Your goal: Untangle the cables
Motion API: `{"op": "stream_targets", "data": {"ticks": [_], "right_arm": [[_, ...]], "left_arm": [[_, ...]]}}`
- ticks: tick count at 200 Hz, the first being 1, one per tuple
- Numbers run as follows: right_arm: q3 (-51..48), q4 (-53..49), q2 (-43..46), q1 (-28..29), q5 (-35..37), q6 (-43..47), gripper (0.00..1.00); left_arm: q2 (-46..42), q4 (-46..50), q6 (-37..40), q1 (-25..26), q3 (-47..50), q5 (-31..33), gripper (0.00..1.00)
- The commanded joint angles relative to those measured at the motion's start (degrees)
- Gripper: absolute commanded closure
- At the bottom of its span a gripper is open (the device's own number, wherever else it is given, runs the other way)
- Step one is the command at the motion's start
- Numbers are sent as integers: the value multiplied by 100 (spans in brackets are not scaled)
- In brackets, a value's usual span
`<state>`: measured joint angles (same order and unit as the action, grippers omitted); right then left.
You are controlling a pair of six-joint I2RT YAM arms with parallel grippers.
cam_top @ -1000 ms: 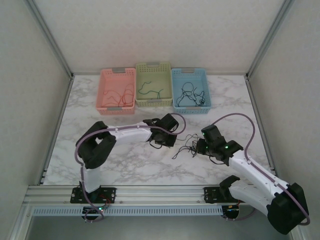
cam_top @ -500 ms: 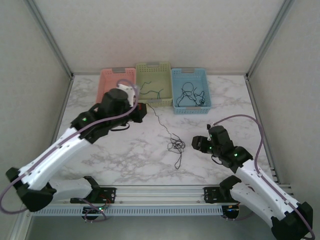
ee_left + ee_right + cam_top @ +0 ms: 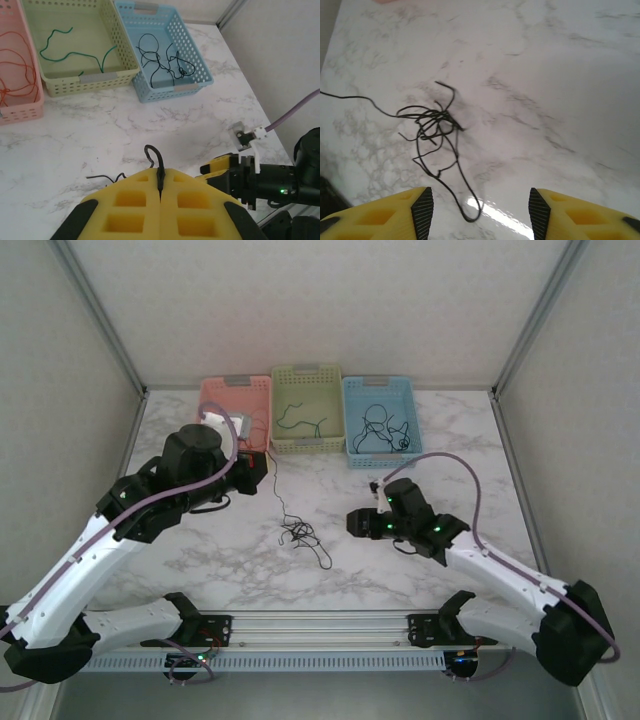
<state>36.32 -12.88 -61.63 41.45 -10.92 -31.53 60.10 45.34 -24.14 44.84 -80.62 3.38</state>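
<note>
The robot's right gripper will next grab the black cable by the loose end that sticks out of the tangle, so the knot stays free to untangle.
A black cable (image 3: pixel 278 495) runs from my left gripper (image 3: pixel 263 464) down to a small tangle (image 3: pixel 300 533) on the marble table. In the left wrist view the yellow fingers (image 3: pixel 130 200) of my left gripper (image 3: pixel 161 181) are shut on the cable's end (image 3: pixel 159 162). My right gripper (image 3: pixel 353 523) hovers just right of the tangle. In the right wrist view it (image 3: pixel 480 212) stands open and holds nothing, with the black tangle (image 3: pixel 431 121) ahead and a loop (image 3: pixel 470 210) lying between the fingers. Red-orange (image 3: pixel 12 65), green (image 3: pixel 60 42) and black (image 3: pixel 160 57) cables lie in the baskets.
Three baskets stand in a row at the back: pink (image 3: pixel 236 382), green (image 3: pixel 306 371), blue (image 3: pixel 378 381). Metal frame posts and white walls enclose the table (image 3: pixel 450 470). My left arm (image 3: pixel 110 530) stretches across the left half.
My left arm has swung back and to the left, pulling the black cable and its tangle leftward. My right gripper has opened, let the cable go and followed to the left.
</note>
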Motion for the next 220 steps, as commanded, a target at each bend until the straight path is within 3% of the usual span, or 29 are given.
{"op": "stream_targets", "data": {"ticks": [1,48,72,110,144,166,211,220], "right_arm": [[177,1130,-387,450,-148,411,42],[-11,3405,-1493,1203,-39,1828,41],[64,4605,-2111,1321,-247,2290,41],[903,4860,-3059,1379,-528,2655,42],[1300,4833,-3395,1377,-512,2612,48],[1456,4639,-3484,1376,-763,2600,59],[1264,4376,-3117,1370,-657,2595,98],[1232,4250,-2995,1371,-575,2590,100]], "left_arm": [[6,159,28,-60,116,172,100],[-142,213,-258,-190,467,166,100],[-221,224,-293,-188,460,-12,100],[-318,285,-326,-188,374,-124,100],[-400,394,-308,-186,372,-53,100],[-459,371,-306,-187,380,-95,100],[-459,396,-293,-186,448,-21,100],[-460,369,-293,-186,472,-13,96]]}}
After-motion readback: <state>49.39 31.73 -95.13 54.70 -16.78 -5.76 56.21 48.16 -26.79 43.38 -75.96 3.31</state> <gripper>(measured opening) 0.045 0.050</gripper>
